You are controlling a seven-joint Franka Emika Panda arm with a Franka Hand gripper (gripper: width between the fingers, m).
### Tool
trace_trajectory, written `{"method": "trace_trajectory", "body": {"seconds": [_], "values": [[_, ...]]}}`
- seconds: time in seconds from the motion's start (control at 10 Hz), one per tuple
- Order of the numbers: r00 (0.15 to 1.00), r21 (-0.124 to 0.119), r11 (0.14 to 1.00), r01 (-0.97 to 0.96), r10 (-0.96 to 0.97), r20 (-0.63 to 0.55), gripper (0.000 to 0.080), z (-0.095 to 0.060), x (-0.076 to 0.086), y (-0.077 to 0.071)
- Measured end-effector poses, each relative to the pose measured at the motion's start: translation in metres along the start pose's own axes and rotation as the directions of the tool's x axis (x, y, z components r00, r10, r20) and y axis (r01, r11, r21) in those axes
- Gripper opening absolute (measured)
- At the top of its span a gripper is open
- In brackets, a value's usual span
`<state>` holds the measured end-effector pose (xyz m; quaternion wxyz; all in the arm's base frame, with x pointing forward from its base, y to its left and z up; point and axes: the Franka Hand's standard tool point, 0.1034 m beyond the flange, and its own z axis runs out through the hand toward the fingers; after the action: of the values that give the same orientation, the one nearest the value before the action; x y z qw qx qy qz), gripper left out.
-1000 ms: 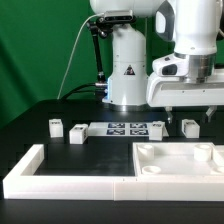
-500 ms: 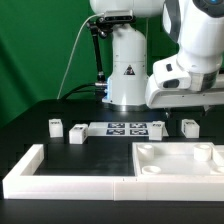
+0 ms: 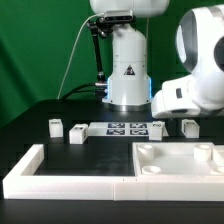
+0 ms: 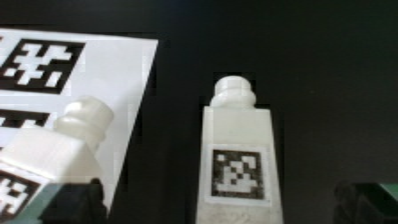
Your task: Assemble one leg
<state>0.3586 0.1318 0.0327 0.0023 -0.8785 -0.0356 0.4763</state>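
Note:
My gripper's open fingers are still above the leg's tagged end (image 3: 190, 129), so I need to lower my gripper before I close it there.
In the wrist view a leg (image 4: 237, 140), a short white block with a round peg at one end and a square tag on its top face, lies on the black table. My gripper (image 4: 222, 203) is open, with its dark fingertips (image 4: 71, 200) on either side of the leg's tagged end, well apart from it. A second leg (image 4: 54, 145) lies tilted on the marker board (image 4: 98, 70). In the exterior view these two legs (image 3: 189, 127) (image 3: 157, 125) lie under my blurred wrist (image 3: 195, 90), which hides the fingers.
Two more legs (image 3: 55, 125) (image 3: 76, 134) lie at the exterior view's left of the marker board (image 3: 125, 128). The large square panel (image 3: 180, 160) lies in front at the right, and the L-shaped border wall (image 3: 60, 178) runs along the front and left.
The arm has swung toward the exterior view's right and looms larger and blurred. The fingers seen earlier above the right-hand legs no longer show there. No part has moved.

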Motion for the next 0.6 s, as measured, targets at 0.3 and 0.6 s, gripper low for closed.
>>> {"method": "trace_trajectory", "body": {"seconds": [0.3,0.6], "values": [[0.999,-0.016,0.999,-0.029,0.03,0.02,0.0649,0.02,0.011,-0.003],[0.999,-0.025,0.999,-0.034,0.035,0.032,0.0649,0.03,0.01,-0.004]]}}
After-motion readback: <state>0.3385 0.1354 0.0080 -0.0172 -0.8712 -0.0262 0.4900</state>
